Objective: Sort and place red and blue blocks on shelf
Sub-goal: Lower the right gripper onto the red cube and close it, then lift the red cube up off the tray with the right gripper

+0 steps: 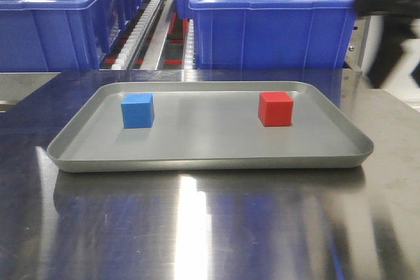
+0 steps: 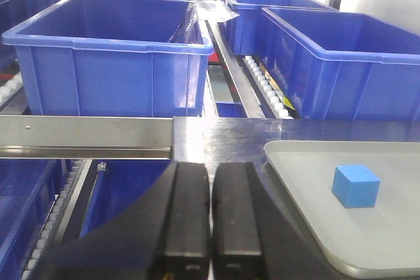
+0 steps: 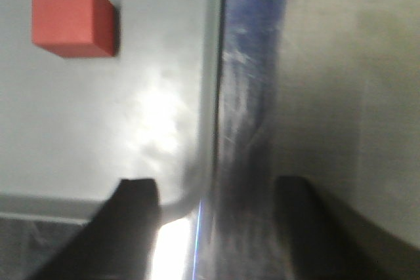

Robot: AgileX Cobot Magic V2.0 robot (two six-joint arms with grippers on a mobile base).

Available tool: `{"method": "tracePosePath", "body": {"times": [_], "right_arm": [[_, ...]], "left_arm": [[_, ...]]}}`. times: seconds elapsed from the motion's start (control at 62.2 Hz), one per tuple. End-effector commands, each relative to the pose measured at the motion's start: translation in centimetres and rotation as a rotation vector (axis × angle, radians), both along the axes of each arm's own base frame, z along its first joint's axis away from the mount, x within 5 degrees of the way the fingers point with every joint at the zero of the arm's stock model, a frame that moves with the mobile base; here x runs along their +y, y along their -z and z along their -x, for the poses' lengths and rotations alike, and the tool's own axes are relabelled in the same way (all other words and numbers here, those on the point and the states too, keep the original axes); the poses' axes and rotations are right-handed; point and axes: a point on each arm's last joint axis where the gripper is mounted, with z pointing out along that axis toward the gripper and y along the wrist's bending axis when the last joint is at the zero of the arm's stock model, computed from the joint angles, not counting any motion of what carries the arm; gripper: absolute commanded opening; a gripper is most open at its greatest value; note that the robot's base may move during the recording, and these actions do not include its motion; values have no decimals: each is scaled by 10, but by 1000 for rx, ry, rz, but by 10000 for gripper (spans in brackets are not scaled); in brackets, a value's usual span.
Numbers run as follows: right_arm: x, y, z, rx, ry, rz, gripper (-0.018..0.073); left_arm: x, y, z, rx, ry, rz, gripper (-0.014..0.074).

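Observation:
My right gripper grabs the red block (image 1: 275, 108) on its opposite sides next. Then my right gripper sorts that block onto the shelf (image 1: 156, 34).
A blue block (image 1: 137, 110) sits on the left of a grey metal tray (image 1: 197, 155) and a red block (image 1: 275, 108) sits on its right, both flat and apart. My left gripper (image 2: 211, 214) is shut and empty, low at the tray's left, with the blue block (image 2: 355, 185) ahead to its right. My right gripper (image 3: 216, 191) is open and empty above the tray's right rim (image 3: 213, 63), with the red block (image 3: 72, 18) up and left of it. The right arm (image 1: 390, 11) shows as a dark blur at the far right.
Large blue bins (image 1: 269, 18) stand on a roller conveyor behind the steel table (image 1: 210, 227). More blue bins (image 2: 111, 57) fill the left wrist view. A metal rail (image 2: 85, 134) runs at the table's left edge.

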Motion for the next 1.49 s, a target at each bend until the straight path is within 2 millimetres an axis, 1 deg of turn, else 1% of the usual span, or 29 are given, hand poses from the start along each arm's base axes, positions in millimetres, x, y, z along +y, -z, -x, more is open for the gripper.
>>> {"method": "tracePosePath", "body": {"times": [0.0,0.032,0.064,0.08,0.096,0.241,0.37,0.498,0.562,0.723,0.964,1.109,1.157,1.27,1.382,1.479], "right_arm": [[16,-20,-16,-38,5,-17,617],[22,-24,-22,-31,-3,-14,605],[28,-23,-28,-4,-11,-2,598],[33,-27,-32,-3,-18,-2,596],[35,-25,-34,12,-19,5,596],[58,-31,-60,69,-41,32,596],[72,-29,-79,94,-52,47,596],[83,-22,-95,90,-91,61,596],[87,-19,-100,87,-105,64,596],[92,-12,-103,105,-112,55,596],[98,15,-111,170,-111,65,596],[98,18,-112,173,-103,61,581],[98,18,-112,173,-101,61,560],[97,20,-113,179,-97,61,462],[96,19,-113,179,-95,61,284],[95,11,-111,164,-95,54,109]], "left_arm": [[1,6,0,-57,-7,18,125],[1,6,0,-57,-7,18,125],[1,6,0,-57,-7,18,125],[1,6,0,-57,-7,18,125],[1,6,0,-57,-7,18,125],[1,6,0,-57,-7,18,125],[1,6,0,-57,-7,18,125],[1,6,0,-57,-7,18,125],[1,6,0,-57,-7,18,125],[1,6,0,-57,-7,18,125],[1,6,0,-57,-7,18,125],[1,6,0,-57,-7,18,125],[1,6,0,-57,-7,18,125],[1,6,0,-57,-7,18,125],[1,6,0,-57,-7,18,125],[1,6,0,-57,-7,18,125]]}}
